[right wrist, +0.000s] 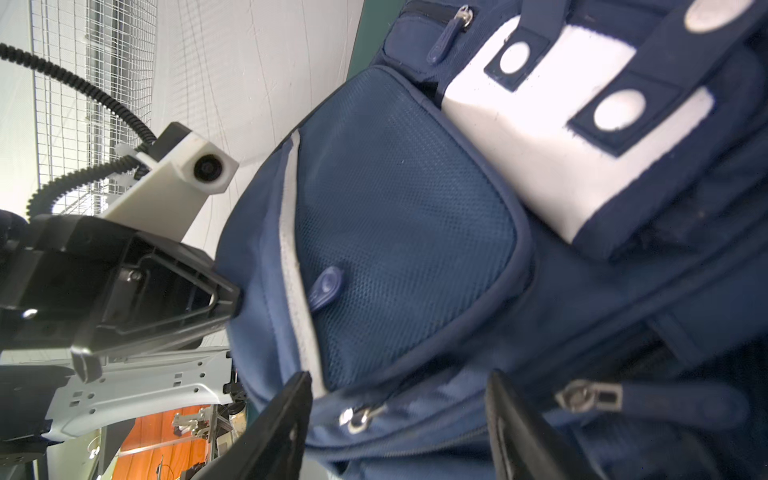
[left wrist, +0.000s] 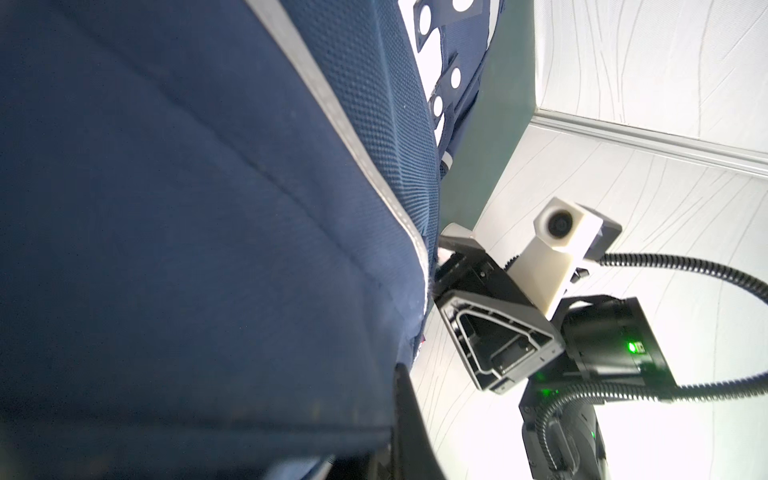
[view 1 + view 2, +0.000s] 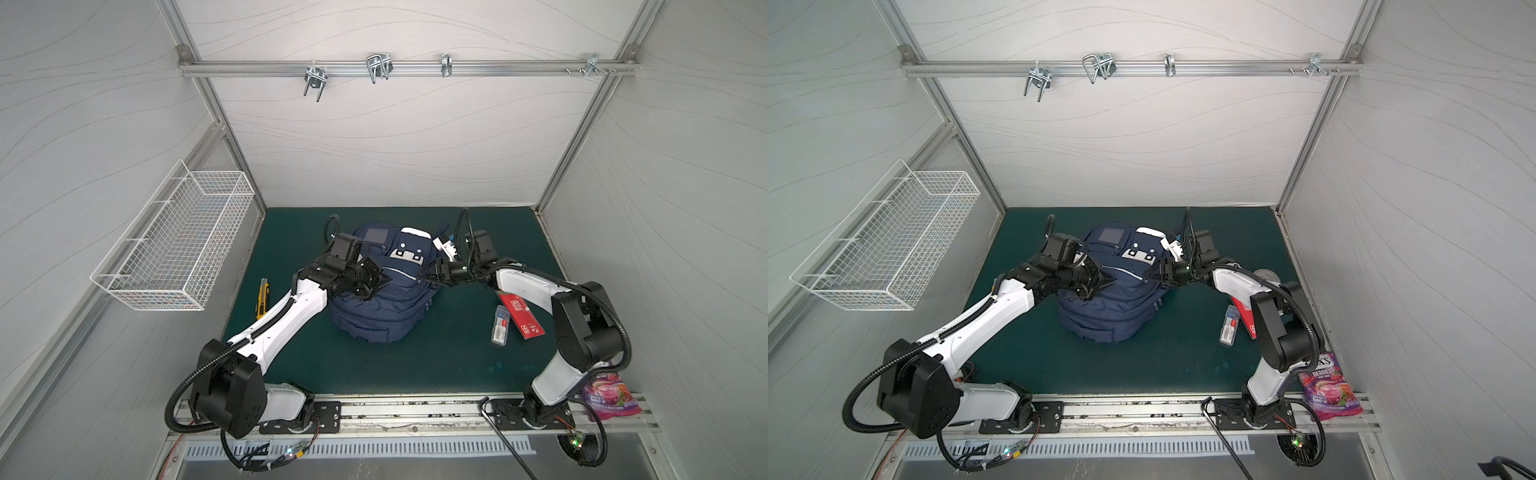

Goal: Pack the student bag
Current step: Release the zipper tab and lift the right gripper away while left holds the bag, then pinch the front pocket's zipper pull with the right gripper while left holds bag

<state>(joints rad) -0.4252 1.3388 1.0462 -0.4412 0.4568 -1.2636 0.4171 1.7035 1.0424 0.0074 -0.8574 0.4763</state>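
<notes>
In the right wrist view the metal zipper slider (image 1: 357,415) sits between my fingers but nearer the left one, so my right gripper should move about 4 cm back toward my base before closing.
The student bag (image 3: 386,309) (image 3: 1106,311), a navy backpack with white stripes and a white dotted patch, lies on the green mat in both top views. My left gripper (image 3: 384,282) (image 3: 1109,281) (image 2: 390,449) is at its left side, shut on a fold of the bag's fabric (image 2: 249,291); one finger (image 2: 411,415) shows and the other is hidden by cloth. My right gripper (image 3: 428,277) (image 3: 1152,275) (image 1: 399,415) is open at the bag's right side. Its fingers straddle a zipper line, with a metal zipper slider (image 1: 357,415) between them, untouched.
A yellow utility knife (image 3: 262,297) lies left of the bag. A clear labelled box (image 3: 500,326) and a red pack (image 3: 521,318) lie to the right under the right arm. A purple candy bag (image 3: 1329,390) sits by the right base. A white wire basket (image 3: 178,249) hangs on the left wall.
</notes>
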